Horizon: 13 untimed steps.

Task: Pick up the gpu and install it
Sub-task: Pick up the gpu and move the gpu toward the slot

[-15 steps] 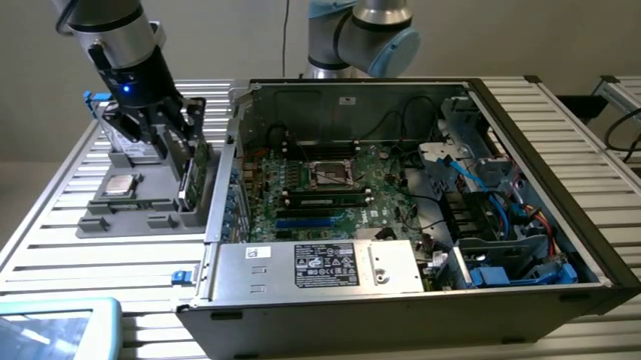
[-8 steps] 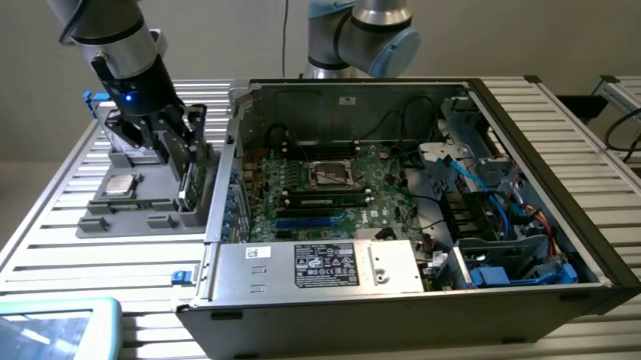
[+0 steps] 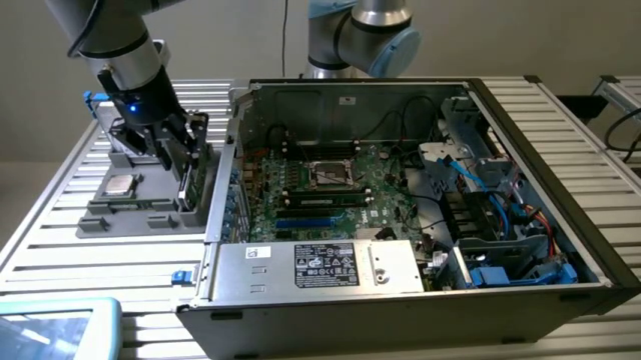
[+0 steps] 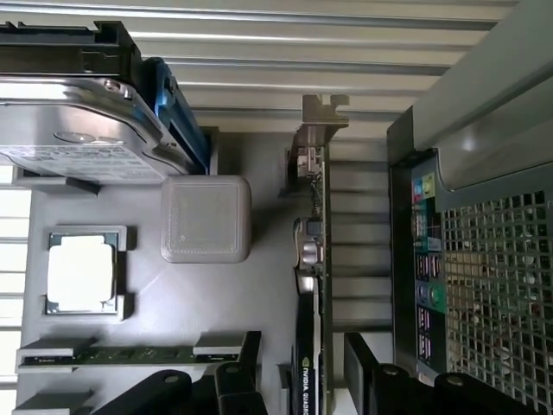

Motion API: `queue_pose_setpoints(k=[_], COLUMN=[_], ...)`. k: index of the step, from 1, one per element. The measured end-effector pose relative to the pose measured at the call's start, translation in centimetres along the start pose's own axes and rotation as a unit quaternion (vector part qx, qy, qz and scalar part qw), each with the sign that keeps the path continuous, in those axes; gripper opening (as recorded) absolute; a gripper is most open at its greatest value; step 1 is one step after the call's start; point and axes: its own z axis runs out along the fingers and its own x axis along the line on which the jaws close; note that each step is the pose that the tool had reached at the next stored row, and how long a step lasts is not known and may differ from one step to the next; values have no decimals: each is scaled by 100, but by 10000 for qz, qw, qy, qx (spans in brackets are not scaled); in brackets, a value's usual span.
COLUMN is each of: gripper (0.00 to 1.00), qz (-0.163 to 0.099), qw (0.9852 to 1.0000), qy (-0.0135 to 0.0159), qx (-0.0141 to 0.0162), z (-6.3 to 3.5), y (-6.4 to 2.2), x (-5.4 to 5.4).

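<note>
My gripper's fingers stop above the GPU's top edge (image 3: 191, 174), short of the GPU's sides, so my gripper moves lower and only then closes on the GPU.
The gpu (image 4: 311, 285) stands on its edge in a slot of the grey parts tray (image 4: 268, 173), its metal bracket (image 4: 324, 108) at the far end. In the exterior view the gpu (image 3: 191, 180) is upright at the tray's side nearest the computer case. My gripper (image 3: 173, 150) hangs just above it. In the wrist view my gripper (image 4: 302, 354) is open, one black finger (image 4: 238, 376) on each side of the card, with a gap between each finger and the card.
The open computer case (image 3: 421, 195) lies at the exterior view's right, its motherboard (image 3: 320, 187) exposed. On the tray sit a hard drive (image 4: 78, 130), a CPU (image 4: 80, 272), a memory stick (image 4: 130, 353) and a grey block (image 4: 206, 218). The case wall (image 4: 484, 259) runs close beside the card.
</note>
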Motion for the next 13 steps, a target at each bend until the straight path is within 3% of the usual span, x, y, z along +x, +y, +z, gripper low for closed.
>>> queue_pose_setpoints(k=[4,13], gripper=[50,50], qz=[1,2], qw=[10000,10000], qy=[0,-4], qx=[-1,-1], z=[75,189], y=[-8,-18], x=[-66,-66])
